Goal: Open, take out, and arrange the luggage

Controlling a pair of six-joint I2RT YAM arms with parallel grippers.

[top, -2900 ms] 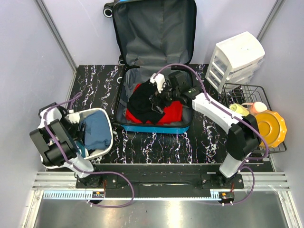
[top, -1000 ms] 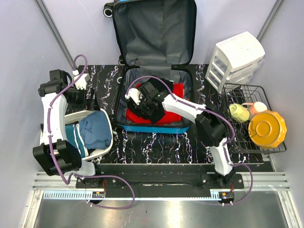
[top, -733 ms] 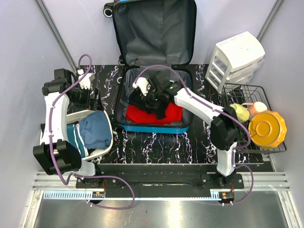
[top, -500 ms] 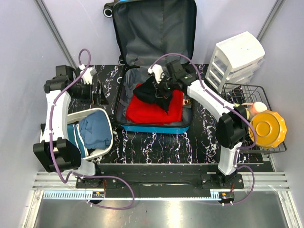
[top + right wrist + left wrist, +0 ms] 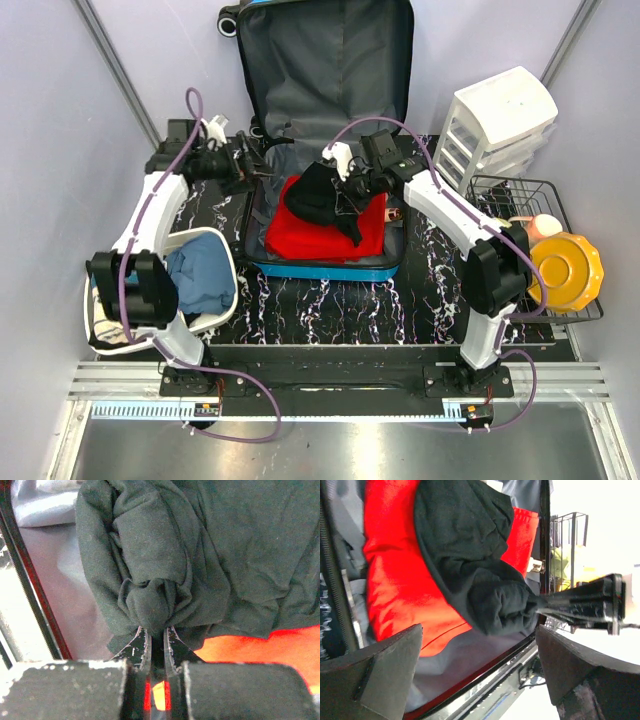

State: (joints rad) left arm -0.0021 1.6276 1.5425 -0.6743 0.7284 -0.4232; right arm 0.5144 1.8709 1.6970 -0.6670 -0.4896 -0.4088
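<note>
I should grab the black garment with my left gripper by its loose fold facing the white tub [image 5: 437,552] to take the garment out, which leaves my right gripper's pinch free.
The luggage [image 5: 322,70] lies open on the table, its grey-lined lid propped against the back wall. Inside it a red garment [image 5: 325,235] lies flat, with a black garment [image 5: 318,198] bunched on top. My right gripper [image 5: 347,180] is shut on a fold of that black garment [image 5: 170,555], its fingertips [image 5: 141,639] pinching the cloth just above the red garment [image 5: 260,647]. My left gripper [image 5: 250,172] stands open at the case's left rim, aimed across the case. Between its spread fingers [image 5: 385,670] I see the black garment [image 5: 470,565], the red garment [image 5: 395,580] and grey lining [image 5: 450,662].
A white tub [image 5: 225,262] with blue clothes sits front left. A white drawer unit [image 5: 500,120] stands at the back right. In front of it a black wire basket [image 5: 500,185] holds a yellow plate [image 5: 565,270] and cups [image 5: 505,232].
My left arm has swung from above the tub to the case's left rim, staying open. My right gripper has drawn a fold of the black garment from the case's left towards its right.
</note>
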